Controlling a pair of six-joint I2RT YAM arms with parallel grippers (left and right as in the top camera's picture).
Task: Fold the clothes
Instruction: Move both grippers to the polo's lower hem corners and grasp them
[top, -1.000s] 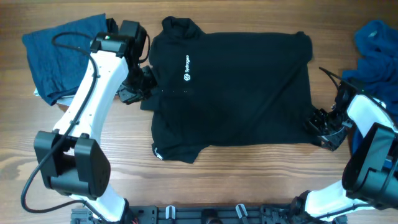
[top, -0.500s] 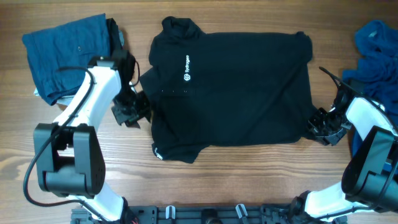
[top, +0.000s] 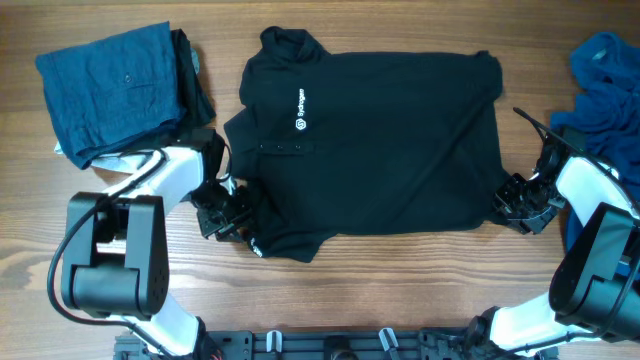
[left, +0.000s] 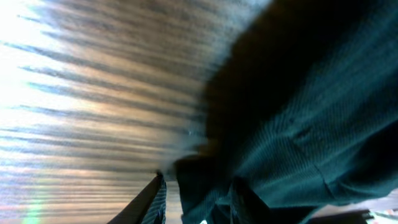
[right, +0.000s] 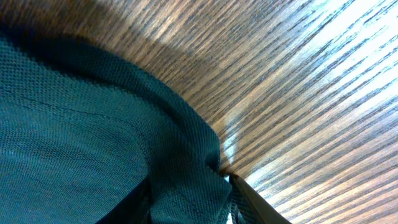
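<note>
My left gripper grips the black polo shirt's near sleeve edge (top: 250, 229) (left: 201, 198) next, opposite the held hem corner. Then it lifts and spreads it for folding.
A black polo shirt (top: 380, 140) lies flat on the wooden table (top: 400, 290), collar to the upper left and white chest logo up. My left gripper (top: 232, 215) sits low at the shirt's near-left sleeve. In the left wrist view, this gripper (left: 199, 182) is open: the sleeve's edge (left: 280, 143) lies between the jaws, with bare wood showing beside one finger (left: 152, 199). My right gripper (top: 512, 205) is at the shirt's near-right hem corner. In the right wrist view, it (right: 186, 186) is part open around a fold of the black fabric (right: 93, 124).
A folded blue garment (top: 105, 90) lies at the far left, with a dark one (top: 192, 70) under its right edge. A crumpled blue heap (top: 605, 85) sits at the far right by the right arm. A black rail (top: 330, 345) runs along the near edge.
My left arm has swung from beside the collar down to the near-left sleeve, and its jaws have parted. My right gripper has partly closed on the hem corner without shifting.
</note>
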